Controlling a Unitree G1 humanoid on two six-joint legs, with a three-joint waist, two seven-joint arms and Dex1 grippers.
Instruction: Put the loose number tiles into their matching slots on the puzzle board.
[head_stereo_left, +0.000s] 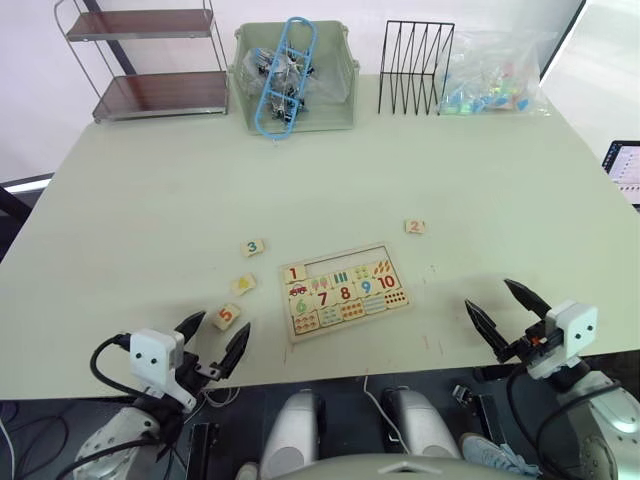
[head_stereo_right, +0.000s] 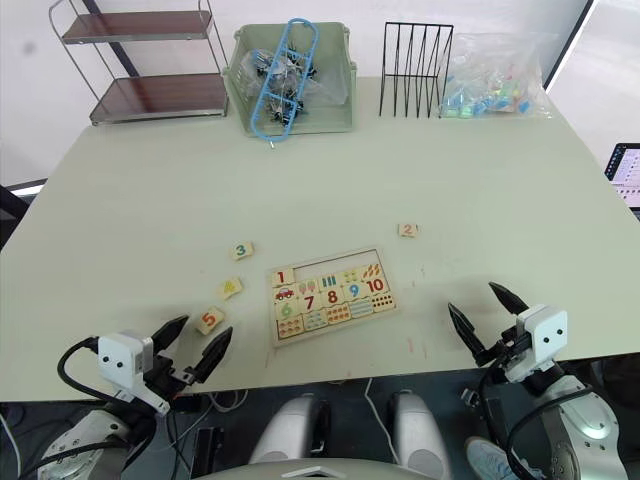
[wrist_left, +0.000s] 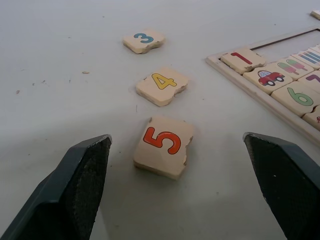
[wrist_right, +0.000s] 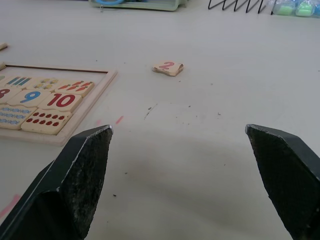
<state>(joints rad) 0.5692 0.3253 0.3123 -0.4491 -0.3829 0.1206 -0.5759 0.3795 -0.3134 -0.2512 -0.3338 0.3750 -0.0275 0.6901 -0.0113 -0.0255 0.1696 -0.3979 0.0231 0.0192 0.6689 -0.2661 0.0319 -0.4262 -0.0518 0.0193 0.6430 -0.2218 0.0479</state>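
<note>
To fit the 2 tile (head_stereo_left: 415, 227) into the slot beside the 1 tile (head_stereo_left: 293, 273), my right gripper next needs to grip its top and bottom edges.
The puzzle board (head_stereo_left: 341, 290) lies at the table's near middle, with the 1 tile (head_stereo_left: 293, 273) seated in its top row and the other slots (head_stereo_left: 352, 257) of that row bare. Loose tiles lie on the table: the 5 tile (head_stereo_left: 226, 316), the 4 tile (head_stereo_left: 243, 285) and the 3 tile (head_stereo_left: 254, 247) left of the board, the 2 tile (head_stereo_left: 415, 227) to its far right. My left gripper (head_stereo_left: 213, 342) is open just short of the 5 tile (wrist_left: 163, 146). My right gripper (head_stereo_left: 506, 313) is open near the table's front edge, right of the board, empty.
Along the far edge stand a two-tier metal shelf (head_stereo_left: 145, 60), a green bin (head_stereo_left: 293, 80) with a blue plastic piece, a black wire rack (head_stereo_left: 415, 68) and a clear bag of coloured items (head_stereo_left: 492, 75). A screen (head_stereo_left: 625, 172) shows at the right.
</note>
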